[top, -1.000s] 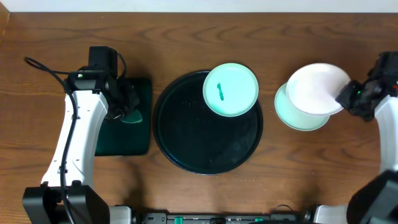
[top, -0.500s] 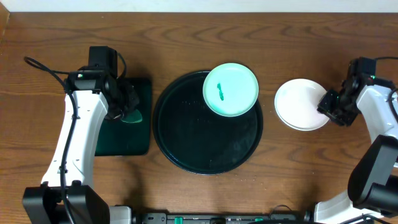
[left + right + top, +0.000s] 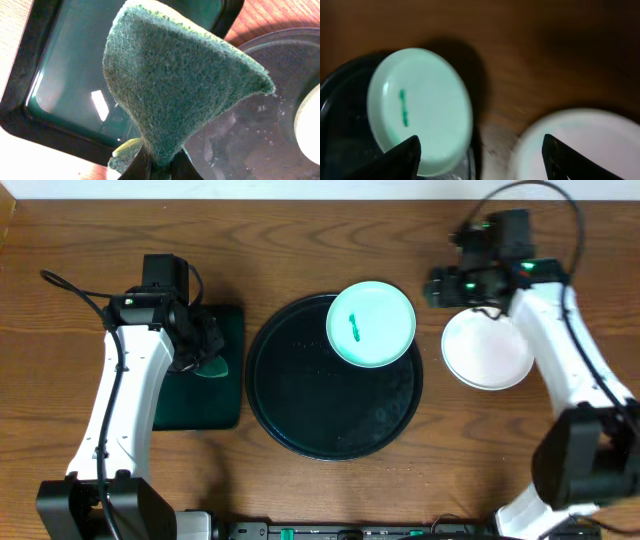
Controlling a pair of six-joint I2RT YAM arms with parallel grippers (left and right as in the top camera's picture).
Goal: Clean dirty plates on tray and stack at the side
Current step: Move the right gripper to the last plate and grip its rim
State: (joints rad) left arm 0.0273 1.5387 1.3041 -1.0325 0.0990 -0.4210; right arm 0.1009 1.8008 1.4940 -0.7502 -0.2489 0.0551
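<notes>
I need to grab the smeared plate next with my right gripper, by its rim on the side facing the stacked plates, so the green smear stays open for the sponge to clean.
One plate (image 3: 371,323) with a green smear lies at the upper right of the black tray (image 3: 300,400), overlapping its rim. Clean white plates (image 3: 487,352) sit stacked on the wooden tabletop to the tray's right. My right gripper (image 3: 436,286) hovers open and empty above the gap between them. Its wrist view shows the smeared plate (image 3: 420,105) on the left and the stacked plates (image 3: 585,145) on the right, with the right gripper (image 3: 482,162) spread wide between them. My left gripper (image 3: 162,169) is shut on a green sponge (image 3: 175,85) over the left tray.
A small rectangular dark-green tray (image 3: 225,395) lies left of the black tray, under my left arm (image 3: 125,400). The black tray's wet floor (image 3: 250,130) shows in the left wrist view. Bare wood tabletop (image 3: 300,250) runs behind both trays.
My right gripper set the white plate down on the stack, opened, and swung up and left to hover between the smeared plate and the stack. The left arm has not moved.
</notes>
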